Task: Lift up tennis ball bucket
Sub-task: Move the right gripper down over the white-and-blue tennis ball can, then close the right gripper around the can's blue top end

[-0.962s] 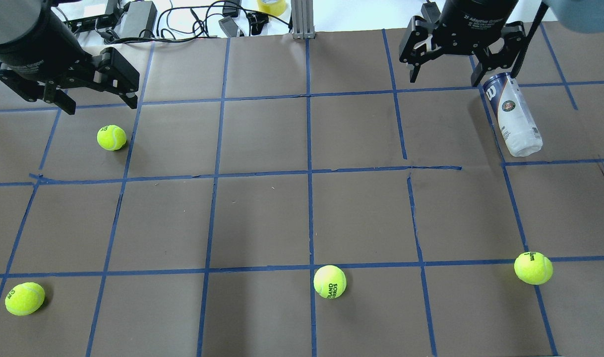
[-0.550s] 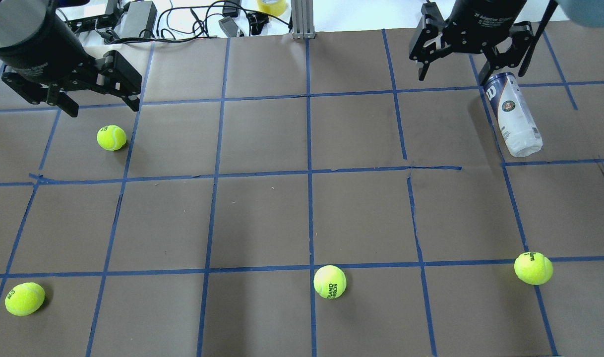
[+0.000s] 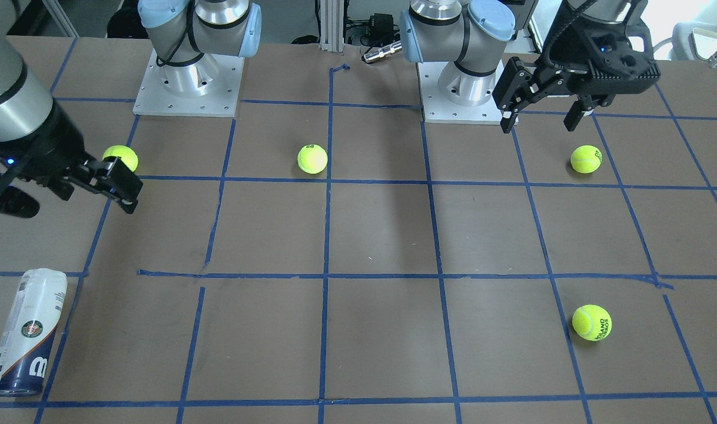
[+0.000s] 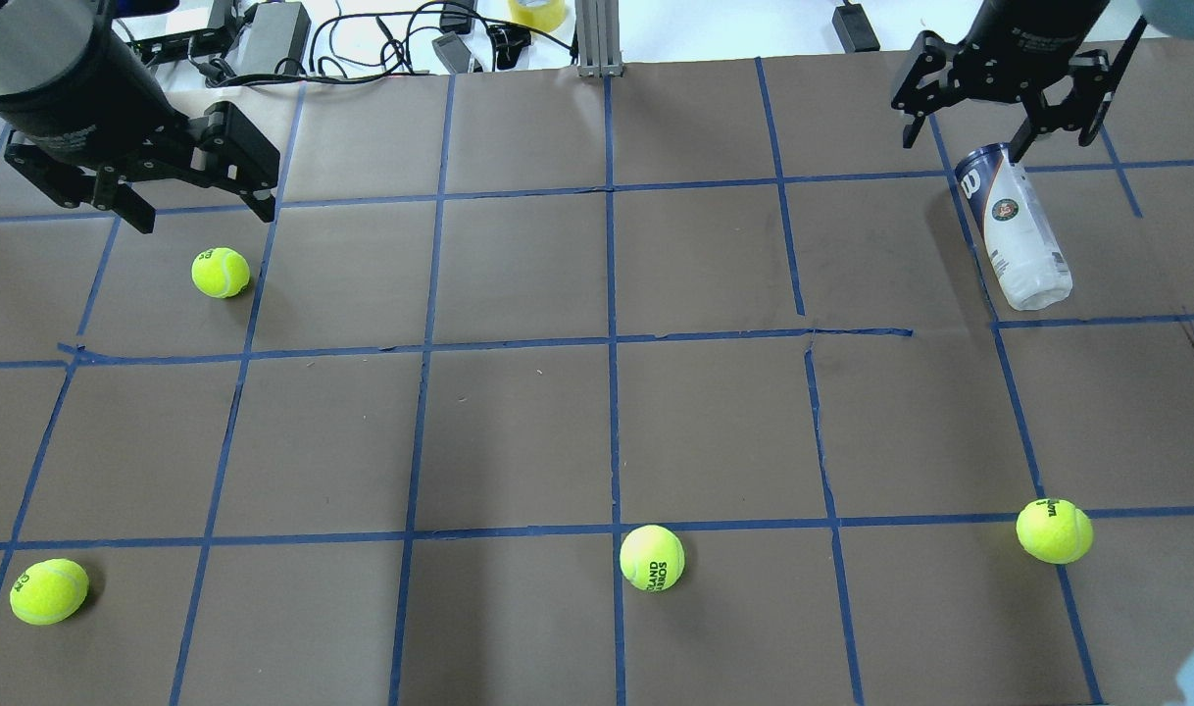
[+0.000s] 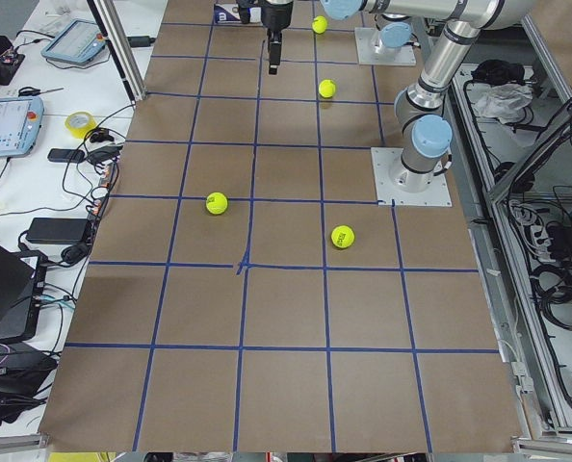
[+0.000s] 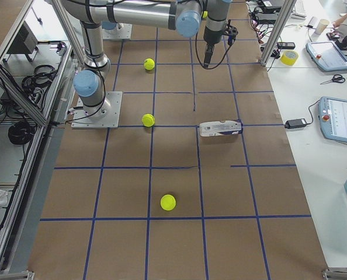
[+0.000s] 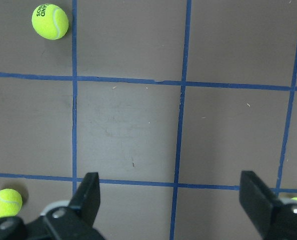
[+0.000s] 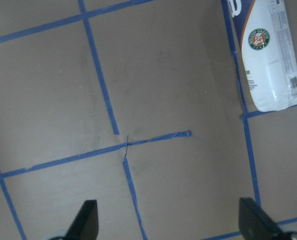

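The tennis ball bucket is to be lifted up, so my right gripper next needs to grab the slim white can around the middle of its body (image 3: 25,332) (image 8: 266,50).
The tennis ball bucket (image 4: 1015,227) is a slim white can with a navy-blue band, lying on its side at the far right of the table. It also shows in the front view (image 3: 23,333), the right side view (image 6: 220,128) and the right wrist view (image 8: 266,60). My right gripper (image 4: 965,137) is open and empty, hovering above and just beyond the can's blue end; it also shows in the front view (image 3: 70,205). My left gripper (image 4: 203,216) is open and empty at the far left, above a yellow tennis ball (image 4: 221,272).
Three more tennis balls lie near the front edge at the left (image 4: 49,591), middle (image 4: 652,557) and right (image 4: 1054,530). Cables and power bricks (image 4: 273,34) lie past the table's far edge. Blue tape lines grid the brown table (image 4: 519,431).
My right gripper has moved to the right and farther back, from left of the can's blue end to over it. The left gripper has barely shifted. The can has not moved.
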Tool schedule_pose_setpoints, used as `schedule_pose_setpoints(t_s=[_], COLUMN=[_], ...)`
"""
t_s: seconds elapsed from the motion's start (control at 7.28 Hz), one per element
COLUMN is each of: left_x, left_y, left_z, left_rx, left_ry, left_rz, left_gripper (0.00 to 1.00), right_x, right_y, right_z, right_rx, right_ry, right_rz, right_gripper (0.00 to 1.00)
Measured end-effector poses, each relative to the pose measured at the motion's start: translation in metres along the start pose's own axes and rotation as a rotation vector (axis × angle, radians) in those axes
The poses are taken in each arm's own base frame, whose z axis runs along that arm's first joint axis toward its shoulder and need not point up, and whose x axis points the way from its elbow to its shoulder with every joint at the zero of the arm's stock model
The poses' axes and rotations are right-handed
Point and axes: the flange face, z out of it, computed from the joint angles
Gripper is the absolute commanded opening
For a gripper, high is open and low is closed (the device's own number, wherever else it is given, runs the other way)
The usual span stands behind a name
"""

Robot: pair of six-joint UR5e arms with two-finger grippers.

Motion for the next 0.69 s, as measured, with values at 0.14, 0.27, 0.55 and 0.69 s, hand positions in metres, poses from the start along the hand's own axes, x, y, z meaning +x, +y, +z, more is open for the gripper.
schedule_pose_setpoints(t_s=[0.14, 0.27, 0.55, 0.69], left_x=[0.001, 0.002, 0.002, 0.002], left_y=[0.001, 0.001, 0.004, 0.004], left_z=[0.000, 0.000, -0.003, -0.003], left_rx=[-0.002, -0.003, 0.001, 0.002], left_ry=[0.005, 0.008, 0.005, 0.005], left_rz=[0.001, 0.003, 0.004, 0.003], left_gripper=[1.00, 1.00, 1.00, 1.00], right_x=[0.037, 0.072, 0.113, 0.120], right_y=[-0.036, -0.069, -0.110, -0.121], right_z=[0.028, 0.060, 0.116, 0.136], right_rx=[0.011, 0.029, 0.048, 0.040], right_ry=[-0.001, 0.006, 0.075, 0.092], right_rz=[-0.016, -0.041, -0.091, -0.121], right_gripper=[1.00, 1.00, 1.00, 1.00])
